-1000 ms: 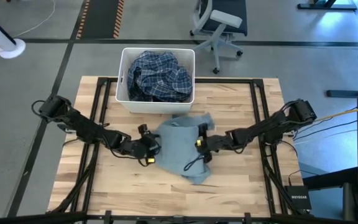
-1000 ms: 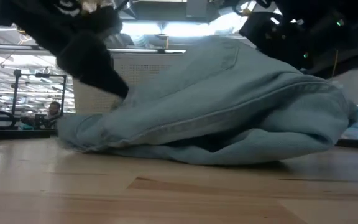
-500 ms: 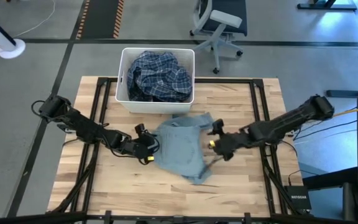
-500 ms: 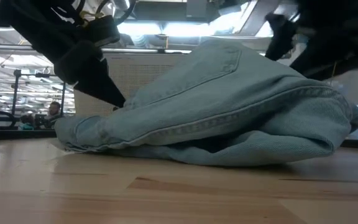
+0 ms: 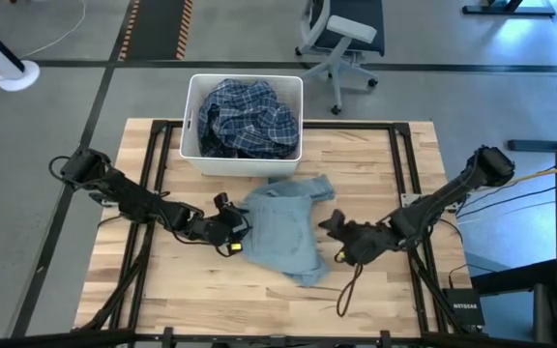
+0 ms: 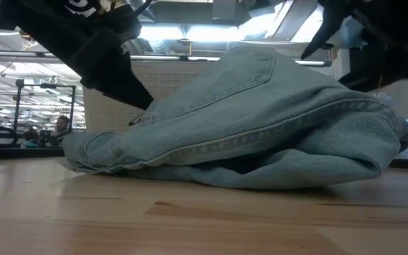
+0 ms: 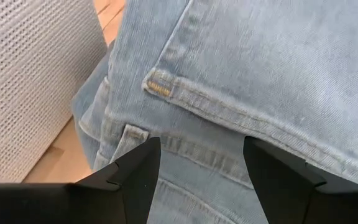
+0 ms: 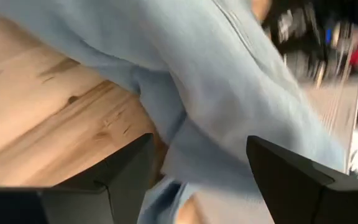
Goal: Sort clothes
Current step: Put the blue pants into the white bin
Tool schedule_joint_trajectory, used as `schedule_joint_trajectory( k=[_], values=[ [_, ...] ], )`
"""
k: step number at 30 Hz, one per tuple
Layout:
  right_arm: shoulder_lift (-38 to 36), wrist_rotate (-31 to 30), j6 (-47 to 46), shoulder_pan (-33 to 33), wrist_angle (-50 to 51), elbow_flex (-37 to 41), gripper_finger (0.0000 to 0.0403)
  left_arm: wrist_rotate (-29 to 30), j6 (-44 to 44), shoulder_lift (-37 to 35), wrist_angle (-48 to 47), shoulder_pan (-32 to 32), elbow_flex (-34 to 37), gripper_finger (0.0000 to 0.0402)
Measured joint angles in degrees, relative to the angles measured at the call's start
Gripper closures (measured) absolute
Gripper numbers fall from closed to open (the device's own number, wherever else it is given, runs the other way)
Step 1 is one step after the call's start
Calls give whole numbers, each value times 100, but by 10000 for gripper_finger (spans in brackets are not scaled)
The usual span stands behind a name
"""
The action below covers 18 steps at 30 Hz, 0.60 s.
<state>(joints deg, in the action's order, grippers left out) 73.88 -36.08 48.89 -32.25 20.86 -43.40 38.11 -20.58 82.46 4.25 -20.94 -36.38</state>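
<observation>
I need to grab the denim piece by its folded edge (image 5: 319, 240) (image 8: 182, 118) with my right gripper next. Then it can be sorted into the white bin.
A light blue denim piece (image 5: 283, 230) lies crumpled at the table's middle, resting on its underside (image 6: 261, 166). My left gripper (image 5: 233, 235) stands open at the denim's left edge, with the waistband (image 7: 185, 149) between and ahead of its fingers. My right gripper (image 5: 330, 228) is open just right of the denim and clear of it; its wrist view shows the denim (image 8: 229, 87) ahead of the fingers. A navy-white plaid shirt (image 5: 249, 116) fills the white bin (image 5: 230, 164) at the table's far side. My left gripper comes slanting down from the table's left, its open fingers (image 6: 115, 71) reaching the denim's waistband edge (image 6: 144, 113). Whether the fingers touch the cloth, I cannot tell; the denim lies slack on the table.
Black frame rails (image 5: 401, 174) run along the table's left and right sides. A dark cable (image 5: 348, 288) hangs from my right arm onto the wood near the front. An office chair (image 5: 341, 39) stands beyond the far edge. Bare wood (image 5: 211, 290) lies near the front left.
My right gripper has drawn back off the denim toward the table's right and near side, rising and rolling about its own line, and has stayed open. The denim has kept its place and shape.
</observation>
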Motion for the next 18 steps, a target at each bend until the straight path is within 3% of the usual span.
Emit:
schedule_joint_trajectory(
  k=[8, 13, 18],
  values=[
    [530, -190, 2459, -2, -1157, 0, 128, 0, 27, 2, -59, -1, 2, 176],
    [877, -236, 3169, 2, -1220, 0, 128, -2, 16, 2, -59, -1, 2, 176],
    [1209, -450, 3762, 2, -2003, 0, 128, -2, 16, 2, -59, -1, 2, 176]
  ],
)
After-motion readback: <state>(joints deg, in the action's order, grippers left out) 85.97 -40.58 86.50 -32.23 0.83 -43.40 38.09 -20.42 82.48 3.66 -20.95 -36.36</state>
